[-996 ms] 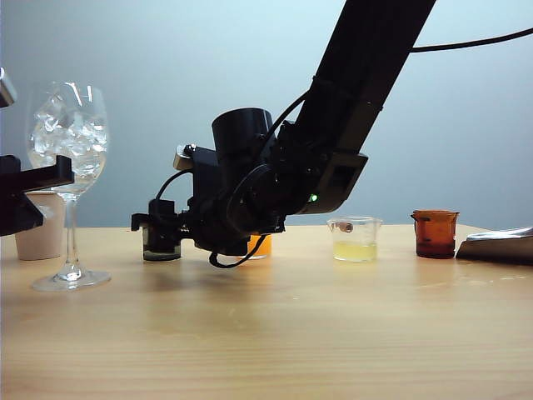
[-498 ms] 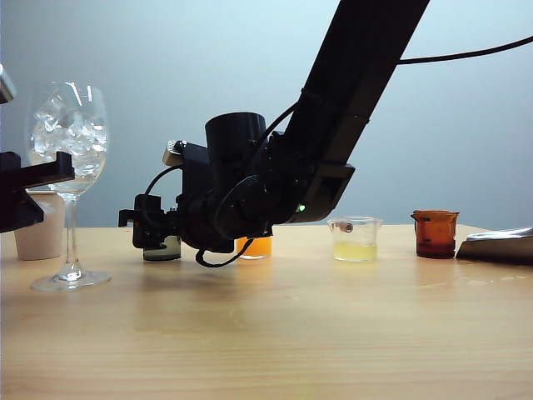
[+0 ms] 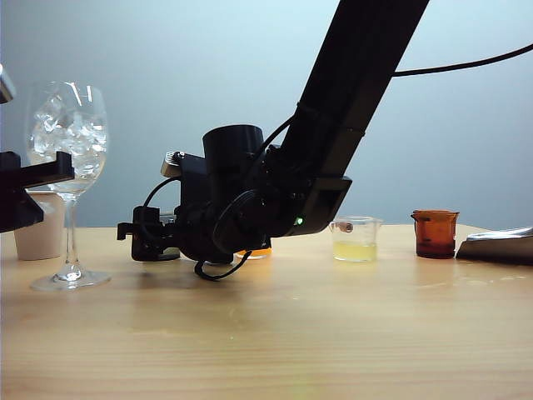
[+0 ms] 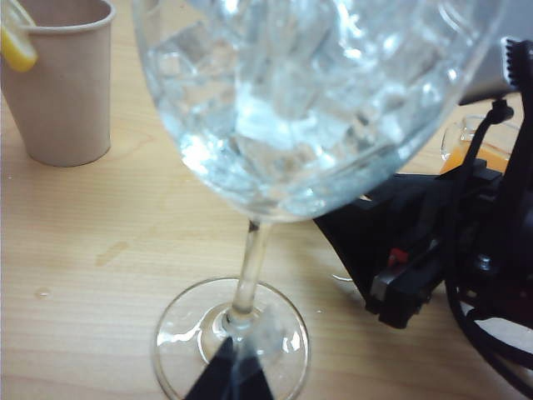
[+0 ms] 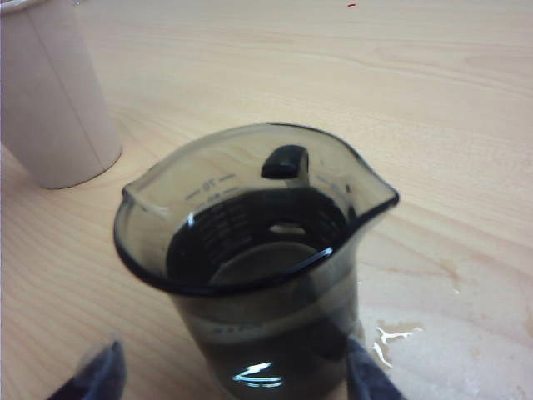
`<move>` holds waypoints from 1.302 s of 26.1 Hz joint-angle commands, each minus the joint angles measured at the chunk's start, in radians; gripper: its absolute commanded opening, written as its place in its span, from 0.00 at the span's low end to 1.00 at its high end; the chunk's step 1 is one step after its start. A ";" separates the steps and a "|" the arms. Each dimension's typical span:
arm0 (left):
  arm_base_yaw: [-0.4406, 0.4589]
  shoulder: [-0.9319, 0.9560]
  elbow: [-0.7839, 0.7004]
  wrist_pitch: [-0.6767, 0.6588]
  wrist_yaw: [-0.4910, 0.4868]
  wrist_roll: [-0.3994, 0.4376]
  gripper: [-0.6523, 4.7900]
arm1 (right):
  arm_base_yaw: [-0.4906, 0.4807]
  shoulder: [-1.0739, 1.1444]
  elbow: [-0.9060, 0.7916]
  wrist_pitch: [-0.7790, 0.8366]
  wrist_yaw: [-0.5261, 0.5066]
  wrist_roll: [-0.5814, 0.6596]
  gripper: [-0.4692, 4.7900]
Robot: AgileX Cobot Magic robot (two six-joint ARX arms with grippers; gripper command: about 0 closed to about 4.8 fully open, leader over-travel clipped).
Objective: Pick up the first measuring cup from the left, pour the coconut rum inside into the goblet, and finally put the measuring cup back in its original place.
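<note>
The measuring cup needs my right gripper next on its lower body, to pour the coconut rum into the goblet.
The first measuring cup, smoky grey with a small spout, stands on the wood table and holds the dark-looking coconut rum. My right gripper is open and straddles its base, one finger standing clear of the glass and the other close against it. In the exterior view this gripper sits low over the table and hides the cup. The goblet with ice stands to the left. My left gripper is shut beside its bowl, its tip aimed at the goblet's foot.
A beige paper cup with a lemon slice stands behind the goblet. To the right are an orange-liquid beaker, a clear beaker with pale yellow liquid, an amber beaker and a metal object. A small wet patch lies by the cup.
My right arm has pushed further left and dropped lower, so its open fingers now surround the measuring cup and cover it in the exterior view. The left gripper and the goblet have not moved.
</note>
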 commanded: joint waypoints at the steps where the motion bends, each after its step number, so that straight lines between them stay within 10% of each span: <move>1: 0.002 -0.003 0.001 0.015 -0.003 0.001 0.11 | 0.004 0.002 0.003 0.011 0.005 0.000 0.73; 34: 0.002 -0.003 0.002 0.024 -0.002 0.000 0.11 | 0.002 0.027 0.114 -0.036 -0.074 -0.030 0.75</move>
